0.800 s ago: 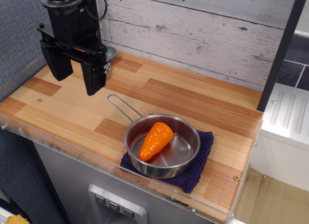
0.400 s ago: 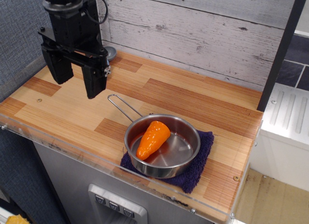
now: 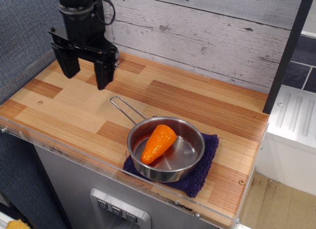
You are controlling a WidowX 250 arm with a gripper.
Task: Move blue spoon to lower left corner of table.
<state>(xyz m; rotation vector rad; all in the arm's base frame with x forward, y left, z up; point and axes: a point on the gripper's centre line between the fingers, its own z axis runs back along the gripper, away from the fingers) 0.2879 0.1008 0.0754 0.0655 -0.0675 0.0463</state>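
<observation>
The blue spoon needs to go to the lower left corner of the table. My gripper will grab the spoon by its handle next.
The table (image 3: 197,103) is an orange-brown striped wood countertop with a clear acrylic front edge. My black gripper (image 3: 86,73) hangs over its back left part, near the wall. Its two fingers (image 3: 104,76) point down and stand wide apart with nothing between them. The blue spoon does not show; the gripper's body covers the spot by the wall behind it. The front left corner of the table (image 3: 29,108) lies in front of and left of the gripper.
A steel pan (image 3: 183,155) with a thin wire handle (image 3: 125,109) sits on a dark purple cloth (image 3: 207,162) at the front middle. An orange plastic vegetable (image 3: 158,143) lies in it. A plank wall (image 3: 207,36) runs along the back.
My gripper has moved back and to the right toward the wall, and now covers the blue-grey object that showed at its right side before. The jaws stay open.
</observation>
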